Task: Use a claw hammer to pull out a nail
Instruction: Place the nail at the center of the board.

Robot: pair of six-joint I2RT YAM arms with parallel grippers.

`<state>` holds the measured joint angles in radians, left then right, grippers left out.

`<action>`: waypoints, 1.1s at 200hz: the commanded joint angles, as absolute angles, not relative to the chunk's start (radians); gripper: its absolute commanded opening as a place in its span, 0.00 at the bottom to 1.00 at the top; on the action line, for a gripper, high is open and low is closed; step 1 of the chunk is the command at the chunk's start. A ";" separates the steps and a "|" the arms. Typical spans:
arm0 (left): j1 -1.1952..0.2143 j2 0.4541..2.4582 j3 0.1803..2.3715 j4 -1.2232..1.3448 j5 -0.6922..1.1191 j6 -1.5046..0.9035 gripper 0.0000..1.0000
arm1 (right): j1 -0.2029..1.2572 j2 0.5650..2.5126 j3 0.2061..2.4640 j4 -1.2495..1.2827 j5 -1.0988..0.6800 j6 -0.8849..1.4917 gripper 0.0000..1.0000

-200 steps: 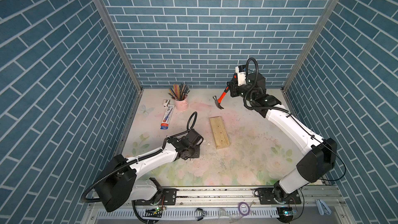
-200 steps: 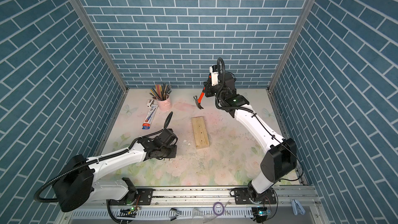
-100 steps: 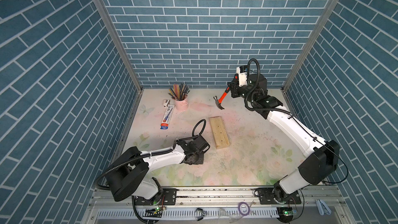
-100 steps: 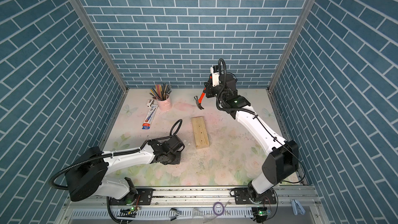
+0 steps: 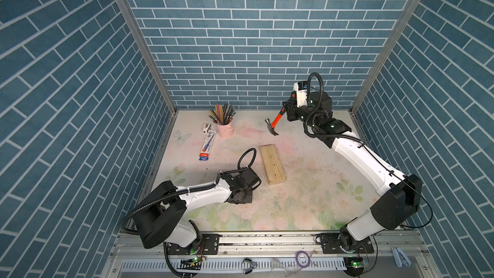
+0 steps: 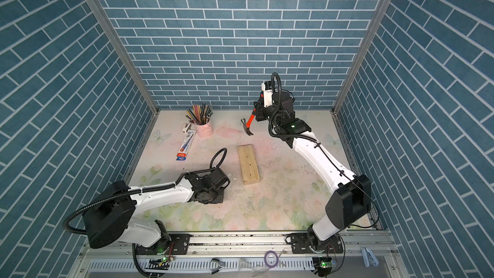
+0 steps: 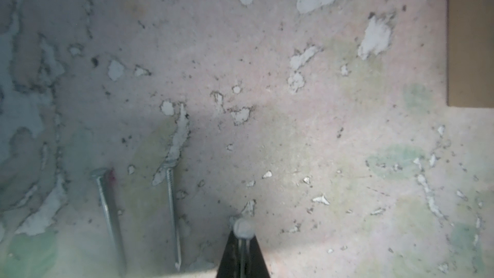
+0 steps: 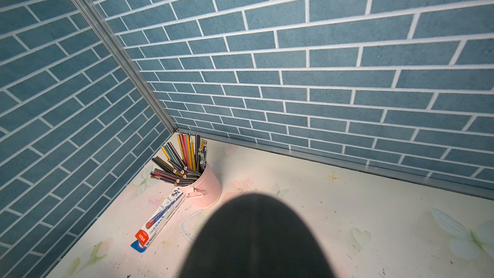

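Flat, free space lies below, beside the two loose nails, and the nail would land on the mat, so it is time for my left gripper to release it now.
My right gripper (image 5: 287, 110) hangs high near the back wall, shut on the black handle of the claw hammer (image 5: 276, 122). The orange shaft slopes down to the grey head, which is in the air beyond the wooden block (image 5: 272, 164). The handle end (image 8: 256, 242) covers the bottom middle of the right wrist view. My left gripper (image 7: 242, 238) points down at the table beside the block's near end and is shut on a nail (image 7: 242, 228), whose round head shows at the tips. In both top views its wrist (image 6: 211, 183) hides the fingers.
Two loose nails (image 7: 108, 209) (image 7: 172, 209) lie on the worn floral mat beside my left gripper. A pink cup of pencils (image 5: 224, 127), a pen box (image 5: 208, 145) and a small white object (image 5: 205, 127) sit at the back left. Brick-patterned walls close three sides.
My left arm has swung right, bringing its gripper closer to the near end of the wooden block. The right arm with the hammer has barely moved.
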<state>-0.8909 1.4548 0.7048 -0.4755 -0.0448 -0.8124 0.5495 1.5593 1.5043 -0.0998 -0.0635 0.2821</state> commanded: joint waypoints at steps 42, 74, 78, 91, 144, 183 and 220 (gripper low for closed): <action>-0.897 1.482 0.723 -0.548 -0.083 -0.842 0.10 | 0.543 1.515 1.517 0.027 -0.054 0.295 0.00; -0.898 1.477 0.723 -0.548 -0.080 -0.846 0.11 | 0.540 1.521 1.523 0.027 -0.058 0.293 0.00; -0.898 1.477 0.723 -0.547 -0.079 -0.848 0.11 | 0.540 1.523 1.524 0.028 -0.058 0.293 0.00; -0.897 1.477 0.721 -0.542 -0.073 -0.847 0.11 | 0.537 1.525 1.526 0.029 -0.058 0.293 0.00; -0.897 1.482 0.725 -0.549 -0.069 -0.847 0.13 | 0.531 1.529 1.525 0.035 -0.058 0.294 0.00; -0.898 1.480 0.738 -0.540 -0.060 -0.840 0.16 | 0.526 1.531 1.525 0.035 -0.058 0.295 0.00; -0.895 1.474 0.773 -0.536 -0.056 -0.828 0.23 | 0.522 1.535 1.527 0.035 -0.061 0.295 0.00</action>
<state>-0.8909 1.4696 0.7338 -0.5110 -0.0429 -0.8288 0.5289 1.5593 1.5043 -0.0887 -0.0578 0.2821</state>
